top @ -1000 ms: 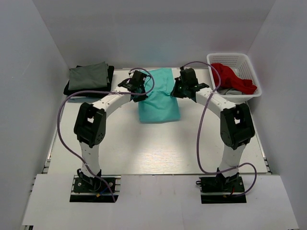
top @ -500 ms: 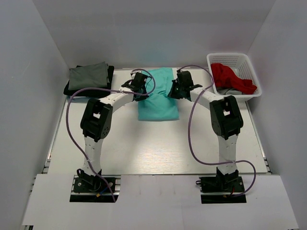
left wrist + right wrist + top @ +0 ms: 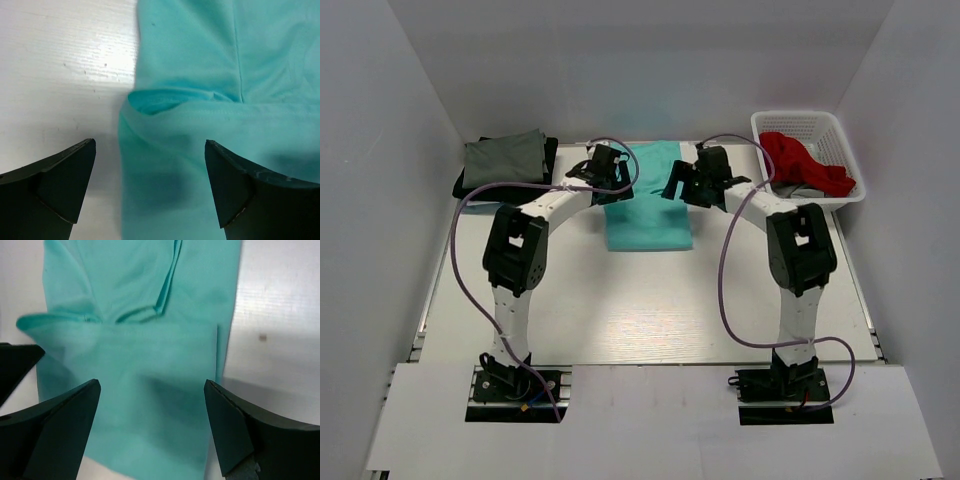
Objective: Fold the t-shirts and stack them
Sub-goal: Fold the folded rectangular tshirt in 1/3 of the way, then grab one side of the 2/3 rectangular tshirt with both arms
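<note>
The robot's left gripper will grab the near corner of the teal t-shirt next, and its right gripper will grab the opposite corner, to fold that end of the t-shirt over.
A teal t-shirt (image 3: pixel 650 205) lies folded into a narrow strip at the middle back of the table. My left gripper (image 3: pixel 612 170) hovers over its left edge and my right gripper (image 3: pixel 688 182) over its right edge. Both stand open and hold nothing. In the left wrist view the teal t-shirt (image 3: pixel 215 90) lies between and beyond the wide-apart fingers (image 3: pixel 60 185). The right wrist view shows the teal t-shirt (image 3: pixel 145 365) with a folded layer under the spread fingers (image 3: pixel 235 430). A grey-green t-shirt (image 3: pixel 505 158) sits folded on a black one (image 3: pixel 550 150) at the back left.
A white lattice basket (image 3: pixel 830 135) at the back right holds a red t-shirt (image 3: pixel 805 162) over some grey cloth (image 3: pixel 800 190). White walls close in the table on three sides. Purple cables loop off both arms.
Both grippers were shut on the teal t-shirt's edges and have now opened and let it go. The cloth has settled flat.
</note>
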### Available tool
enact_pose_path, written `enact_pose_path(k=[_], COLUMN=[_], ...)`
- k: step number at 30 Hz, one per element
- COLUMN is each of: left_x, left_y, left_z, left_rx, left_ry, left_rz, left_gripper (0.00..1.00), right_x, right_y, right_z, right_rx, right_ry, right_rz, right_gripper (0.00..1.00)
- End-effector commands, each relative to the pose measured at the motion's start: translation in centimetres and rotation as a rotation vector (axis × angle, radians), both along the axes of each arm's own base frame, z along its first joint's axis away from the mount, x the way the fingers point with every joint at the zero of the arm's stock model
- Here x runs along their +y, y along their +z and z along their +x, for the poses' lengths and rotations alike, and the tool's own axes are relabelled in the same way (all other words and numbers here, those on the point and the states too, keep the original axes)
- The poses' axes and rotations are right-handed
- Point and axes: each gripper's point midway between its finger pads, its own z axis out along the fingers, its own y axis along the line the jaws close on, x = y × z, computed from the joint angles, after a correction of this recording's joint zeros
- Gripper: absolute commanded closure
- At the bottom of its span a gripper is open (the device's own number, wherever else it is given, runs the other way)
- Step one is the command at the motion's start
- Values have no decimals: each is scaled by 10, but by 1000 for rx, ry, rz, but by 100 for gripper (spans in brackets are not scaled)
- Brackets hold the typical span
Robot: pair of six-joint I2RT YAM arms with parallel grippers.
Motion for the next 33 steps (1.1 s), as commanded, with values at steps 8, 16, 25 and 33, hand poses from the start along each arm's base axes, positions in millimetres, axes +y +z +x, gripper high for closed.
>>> enact_pose_path(k=[8, 16, 25, 33], left_x=[6, 5, 3, -2], left_y=[1, -22, -49, -51], left_z=[-110, -137, -137, -126], left_rx=[131, 193, 231, 225], left_ry=[-127, -147, -149, -165], left_rz=[-103, -129, -121, -111], left_gripper=[0, 21, 46, 100], right_x=[-26, -33, -27, -21], right_y=[0, -29, -51, -50], right_z=[-96, -128, -129, -122], right_rx=[102, 187, 249, 210], right_ry=[0, 9, 19, 21], right_rz=[58, 55, 69, 93], right_gripper=[10, 10, 34, 88])
